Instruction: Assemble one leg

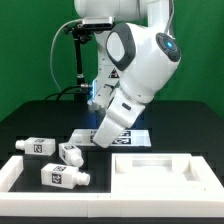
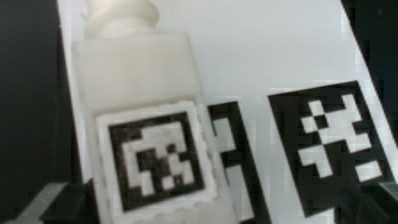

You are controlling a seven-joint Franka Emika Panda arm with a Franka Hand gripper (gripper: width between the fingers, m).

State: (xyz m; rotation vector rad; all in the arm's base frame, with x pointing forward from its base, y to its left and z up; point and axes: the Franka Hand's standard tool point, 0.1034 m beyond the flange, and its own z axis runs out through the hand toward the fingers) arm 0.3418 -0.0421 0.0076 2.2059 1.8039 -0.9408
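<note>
My gripper picks up the white table leg by its tagged end [image 2: 171,192] next, so its rounded screw end stays free for assembly.
A white table leg [image 2: 134,85] fills the wrist view, lying lengthwise on a flat white board with its rounded screw end away from the camera and a black-and-white tag on its upper face. My gripper [image 2: 199,216] is open and low over the leg's tagged end. Two dark fingertips show beside the leg, apart from it. In the exterior view the arm bends down to the middle of the table, and the gripper [image 1: 96,136] is mostly hidden behind the white hand. Three more white legs lie at the exterior view's left: [image 1: 38,145], [image 1: 70,153], [image 1: 65,177].
The marker board [image 1: 132,137] lies under and beside the hand, and its tags [image 2: 329,135] show next to the leg. A white walled frame [image 1: 160,172] stands at the front right. Another white piece [image 1: 12,172] is at the front left. A dark stand [image 1: 78,55] rises behind.
</note>
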